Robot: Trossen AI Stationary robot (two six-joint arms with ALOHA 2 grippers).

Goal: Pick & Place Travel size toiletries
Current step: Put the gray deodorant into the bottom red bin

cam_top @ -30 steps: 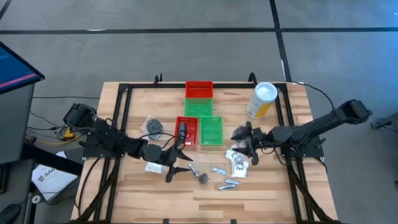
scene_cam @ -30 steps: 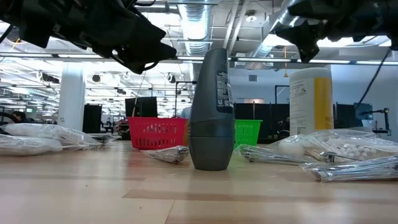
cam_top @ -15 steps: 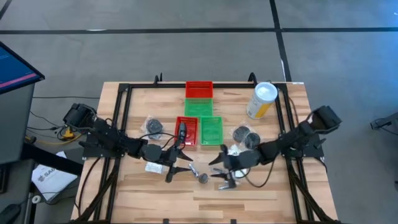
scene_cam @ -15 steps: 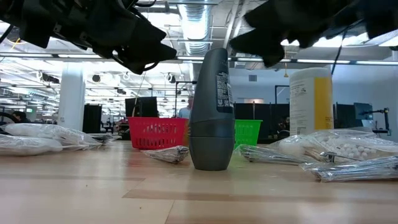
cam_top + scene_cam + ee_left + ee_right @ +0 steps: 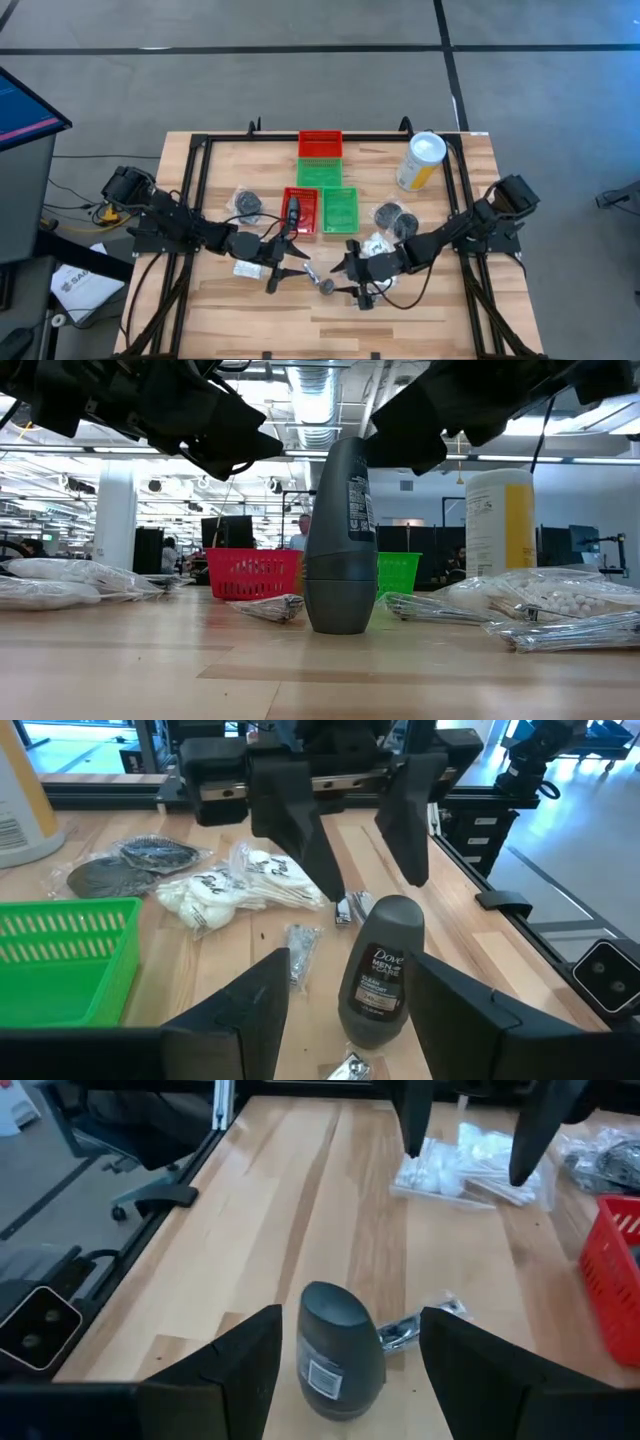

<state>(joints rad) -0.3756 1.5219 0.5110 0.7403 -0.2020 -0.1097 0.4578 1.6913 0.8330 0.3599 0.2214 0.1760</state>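
Observation:
My right gripper grabs the dark grey bottle by its body [image 5: 326,287] next, to place it in a tray [image 5: 300,208].
A dark grey bottle [image 5: 327,287] stands upright on its base near the table's middle; it also shows in the low view [image 5: 340,540]. My left gripper [image 5: 290,265] hangs open just left of it, bottle [image 5: 380,970] ahead of its fingers. My right gripper [image 5: 349,279] is open just right of the bottle [image 5: 340,1348], facing it without touching. Silvery tubes [image 5: 365,296] and white sachets [image 5: 380,246] lie flat around them. Dark round items in clear bags [image 5: 392,216] lie farther back, and a dark item [image 5: 292,210] lies in the red tray [image 5: 303,227].
A green tray [image 5: 340,210] lies beside the red one. A red basket [image 5: 320,143] and a green basket [image 5: 320,172] sit toward the far edge. The yellow canister [image 5: 422,162] stands far right. Another bagged dark item [image 5: 248,205] and a sachet [image 5: 247,268] lie on the left. A black frame [image 5: 196,170] borders the table.
My right gripper has swung from beside the sachets on the right toward the table's left and near edge. It now hangs close to the dark grey bottle, facing my left gripper. The bottle and my left arm have stayed where they were.

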